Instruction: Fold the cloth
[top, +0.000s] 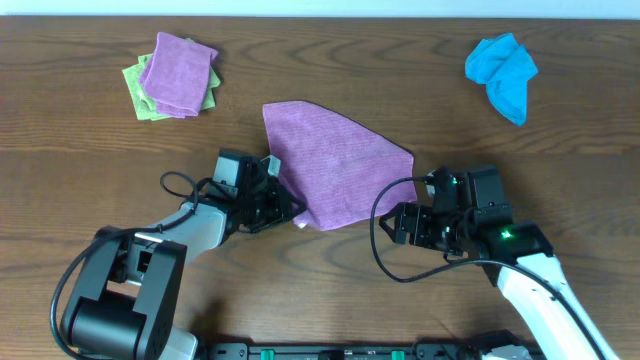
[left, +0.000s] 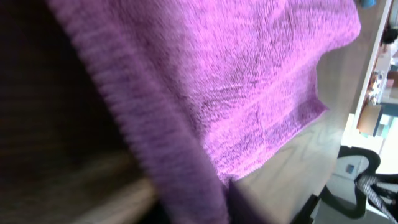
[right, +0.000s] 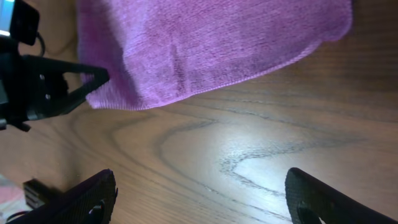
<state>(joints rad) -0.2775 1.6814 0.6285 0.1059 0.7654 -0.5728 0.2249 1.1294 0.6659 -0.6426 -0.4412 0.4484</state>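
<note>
I will next use my right gripper to grab the purple cloth's near free corner, opposite the corner of the cloth at my left gripper. Then I will fold the cloth's near edge over.
A purple cloth lies roughly flat on the wooden table at the centre. My left gripper is at its lower left edge. In the left wrist view the cloth fills much of the frame and a fold of it sits right at the jaws, so the gripper looks shut on the cloth's edge. My right gripper is open and empty over bare wood, just below the cloth's lower right side. In the right wrist view its fingers are spread wide, with the cloth ahead of them and the left gripper at the cloth's corner.
A folded purple cloth on a green one lies at the back left. A crumpled blue cloth lies at the back right. The wooden table shows bare wood around them.
</note>
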